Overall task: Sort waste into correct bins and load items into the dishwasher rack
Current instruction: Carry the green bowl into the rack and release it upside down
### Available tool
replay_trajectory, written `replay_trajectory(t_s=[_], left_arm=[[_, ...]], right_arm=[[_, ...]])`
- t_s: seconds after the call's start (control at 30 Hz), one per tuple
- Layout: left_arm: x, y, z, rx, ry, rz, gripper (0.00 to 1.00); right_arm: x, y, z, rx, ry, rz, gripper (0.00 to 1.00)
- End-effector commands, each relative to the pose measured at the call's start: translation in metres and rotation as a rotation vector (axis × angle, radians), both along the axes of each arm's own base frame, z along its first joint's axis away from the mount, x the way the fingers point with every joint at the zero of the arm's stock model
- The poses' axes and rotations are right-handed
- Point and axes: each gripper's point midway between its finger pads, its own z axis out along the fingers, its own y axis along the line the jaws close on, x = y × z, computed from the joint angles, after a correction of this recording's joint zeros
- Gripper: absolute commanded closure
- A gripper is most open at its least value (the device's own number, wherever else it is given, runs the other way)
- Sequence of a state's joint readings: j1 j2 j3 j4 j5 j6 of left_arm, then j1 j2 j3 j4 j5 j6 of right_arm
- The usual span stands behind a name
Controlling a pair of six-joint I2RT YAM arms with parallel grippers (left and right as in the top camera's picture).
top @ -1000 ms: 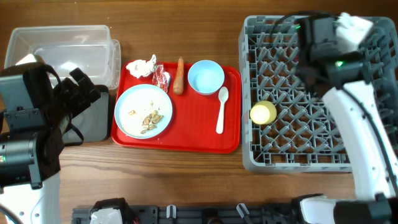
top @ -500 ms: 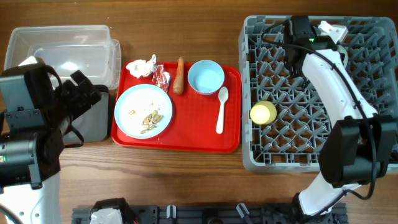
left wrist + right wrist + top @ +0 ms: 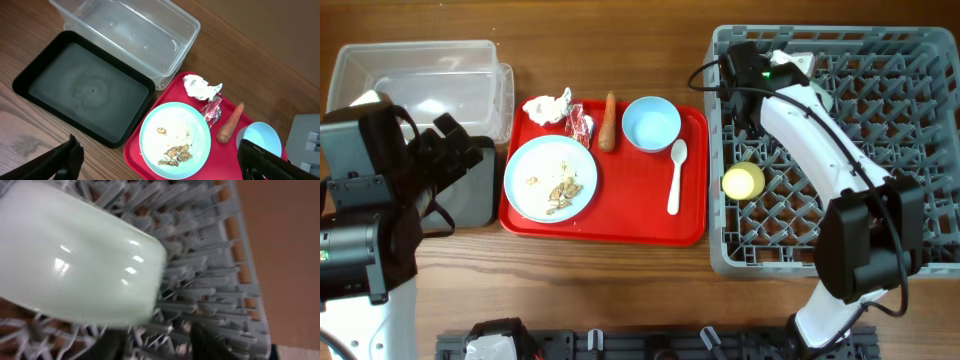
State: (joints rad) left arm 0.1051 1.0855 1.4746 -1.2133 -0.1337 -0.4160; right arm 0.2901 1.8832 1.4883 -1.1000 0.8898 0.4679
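Next, my right gripper grabs the pale blue bowl (image 3: pixel 651 123) by its rim facing the rack, to tip it over and load it there.
On the red tray, a white plate (image 3: pixel 550 178) holds beige food scraps (image 3: pixel 560 190). Behind it lie a crumpled napkin (image 3: pixel 548 107), a red-and-white wrapper (image 3: pixel 580 124), a carrot (image 3: pixel 609 121) and a pale blue bowl (image 3: pixel 651 123), and to the right of it a white spoon (image 3: pixel 675 176). A yellow cup (image 3: pixel 743 181) lies in the grey rack (image 3: pixel 800 240). My right gripper (image 3: pixel 733 68) is letting go of the pale green dish over the rack's back left corner. In the right wrist view, the pale green dish (image 3: pixel 75 255) is seen just above its fingers (image 3: pixel 162 342). My left gripper (image 3: pixel 162 162) is open and high above the plate (image 3: pixel 175 140).
The clear tub (image 3: pixel 420 75) stands at the back left, with the black tray (image 3: pixel 85 90) in front of it, largely under my left arm in the overhead view. The red tray (image 3: pixel 620 225) lies between the bins and the rack.
My right arm has swung left along the back of the rack, from its right back corner to its left back corner. The left arm and the tray's contents have not moved.
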Motion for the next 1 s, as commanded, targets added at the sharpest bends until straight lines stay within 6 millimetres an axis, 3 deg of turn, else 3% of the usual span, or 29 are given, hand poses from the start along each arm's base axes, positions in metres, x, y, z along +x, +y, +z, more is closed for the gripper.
replay_trajectory(t_s=[0.0, 0.03, 0.17, 0.27, 0.33, 0.43, 0.53, 0.6, 0.7, 0.77, 0.8, 0.87, 0.97], left_arm=[[0.000, 0.003, 0.001, 0.018, 0.001, 0.005, 0.00], [0.000, 0.003, 0.001, 0.018, 0.001, 0.005, 0.00], [0.000, 0.003, 0.001, 0.018, 0.001, 0.005, 0.00], [0.000, 0.003, 0.001, 0.018, 0.001, 0.005, 0.00], [0.000, 0.003, 0.001, 0.018, 0.001, 0.005, 0.00], [0.000, 0.003, 0.001, 0.018, 0.001, 0.005, 0.00], [-0.001, 0.003, 0.001, 0.018, 0.001, 0.005, 0.00], [-0.001, 0.003, 0.001, 0.018, 0.002, 0.005, 0.00], [-0.001, 0.003, 0.001, 0.018, 0.002, 0.005, 0.00], [-0.001, 0.003, 0.001, 0.018, 0.001, 0.005, 0.00], [-0.001, 0.003, 0.001, 0.018, 0.001, 0.005, 0.00], [-0.001, 0.003, 0.001, 0.018, 0.001, 0.005, 0.00], [-0.001, 0.003, 0.001, 0.018, 0.002, 0.005, 0.00]], right_arm=[[0.002, 0.036, 0.036, 0.275, -0.100, 0.072, 0.50], [0.000, 0.054, 0.039, 0.374, -0.090, 0.131, 0.50], [-0.016, 0.164, 0.047, 0.839, -0.012, 0.432, 0.50], [-0.023, 0.212, 0.046, 0.983, 0.026, 0.552, 0.50], [-0.020, 0.233, 0.032, 1.011, 0.043, 0.573, 0.49], [-0.010, 0.238, -0.002, 0.986, 0.083, 0.519, 0.50], [0.004, 0.222, -0.051, 0.888, 0.105, 0.372, 0.50], [0.011, 0.226, -0.080, 0.886, 0.135, 0.361, 0.50], [0.011, 0.233, -0.107, 0.900, 0.184, 0.357, 0.51], [0.009, 0.236, -0.116, 0.914, 0.211, 0.370, 0.69], [0.010, 0.235, -0.116, 0.908, 0.207, 0.368, 0.82], [0.015, 0.235, -0.113, 0.901, 0.188, 0.374, 0.96], [0.022, 0.233, -0.100, 0.878, 0.149, 0.380, 0.96]])
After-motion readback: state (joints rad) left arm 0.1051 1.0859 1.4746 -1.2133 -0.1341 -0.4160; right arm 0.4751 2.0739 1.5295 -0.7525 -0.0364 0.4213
